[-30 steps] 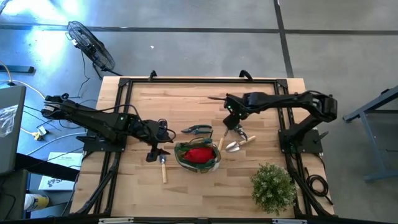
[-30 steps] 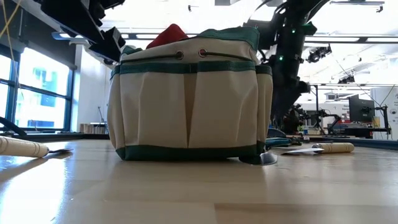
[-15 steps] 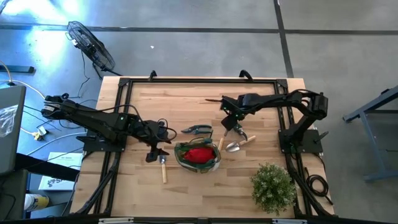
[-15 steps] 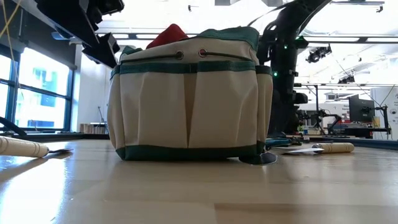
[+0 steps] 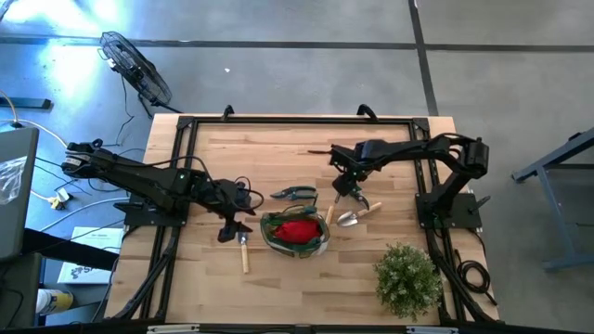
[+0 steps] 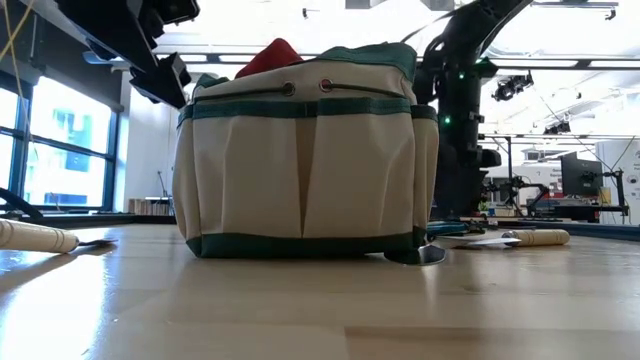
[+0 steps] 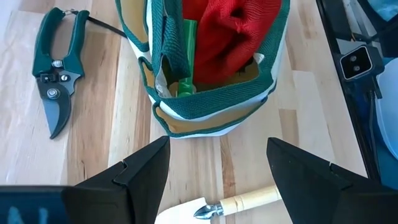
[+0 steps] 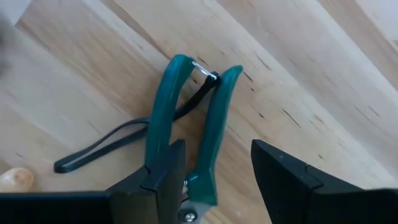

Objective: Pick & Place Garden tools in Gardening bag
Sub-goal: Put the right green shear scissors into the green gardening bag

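The pruning shears need to go in the gardening bag, so the robot's right gripper needs to grab them next by a green handle near the pivot (image 8: 207, 155).
The gardening bag (image 5: 295, 232) stands upright at the table's near middle, with a red glove-like piece (image 7: 233, 31) inside. My left gripper (image 7: 217, 146) hangs open at the bag's left side, above a wooden-handled trowel (image 7: 249, 200) lying flat. One pair of green-handled pruning shears (image 7: 56, 74) lies just beyond the bag. My right gripper (image 8: 217, 146) points down, open, above the handles of a second pair of shears (image 8: 163, 106) right of the bag. Its fingers stand either side of one handle, and no touch shows. Another trowel (image 5: 351, 218) lies between those shears and the bag.
A bushy potted plant (image 5: 406, 276) stands at the table's near right corner. A black cord loop (image 8: 106, 146) trails from the second shears' handle ends. In the low view the bag (image 6: 305, 160) hides most of the table behind it. A black frame (image 5: 186, 125) borders the table.
My right gripper has sunk toward the shears right of the bag, staying pointed down and open. My left gripper has turned a little about its own line without leaving its place. Nothing on the table has moved.
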